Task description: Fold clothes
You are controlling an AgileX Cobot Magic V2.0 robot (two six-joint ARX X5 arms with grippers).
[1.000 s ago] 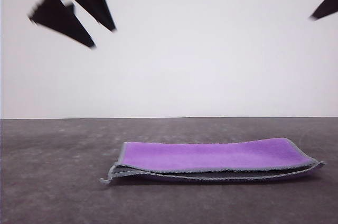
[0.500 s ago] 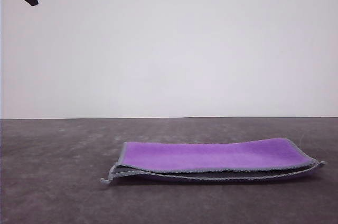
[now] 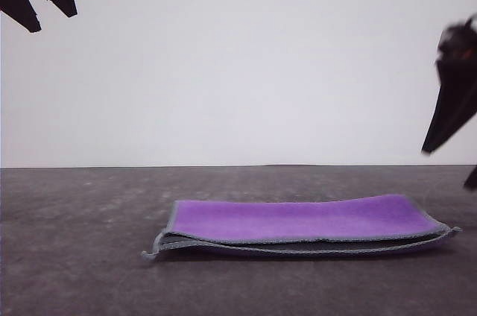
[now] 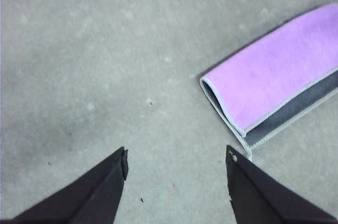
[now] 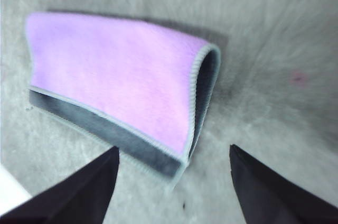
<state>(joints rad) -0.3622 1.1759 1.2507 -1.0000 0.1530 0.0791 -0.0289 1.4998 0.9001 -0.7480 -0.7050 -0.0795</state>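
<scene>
I should next grab the purple cloth with my right gripper by its short grey-trimmed edge (image 3: 426, 215). Then I can fold it in half onto the cloth's opposite end (image 3: 175, 219).
The clothes (image 3: 298, 220) are one small cloth lying folded in half on the table, purple face up, with a dark grey layer and light grey edging along its near side. My left gripper (image 3: 52, 21) hangs high at the far left, well above and left of the cloth, open and holding nothing. In the left wrist view its fingers (image 4: 95, 192) spread over bare table, the cloth's (image 4: 269, 76) folded end off to one side. My right gripper (image 3: 449, 165) is low at the right edge, just above the cloth's right end. It is open, and in the right wrist view (image 5: 174, 149) it sits over the cloth (image 5: 116, 76).
The grey speckled table (image 3: 82, 256) runs back to a plain white wall (image 3: 246, 70). Bare table surrounds the cloth on all sides.
The right gripper dropped from the top right corner to just above the cloth's right end. The left gripper rose to the top left corner. The cloth stayed put.
</scene>
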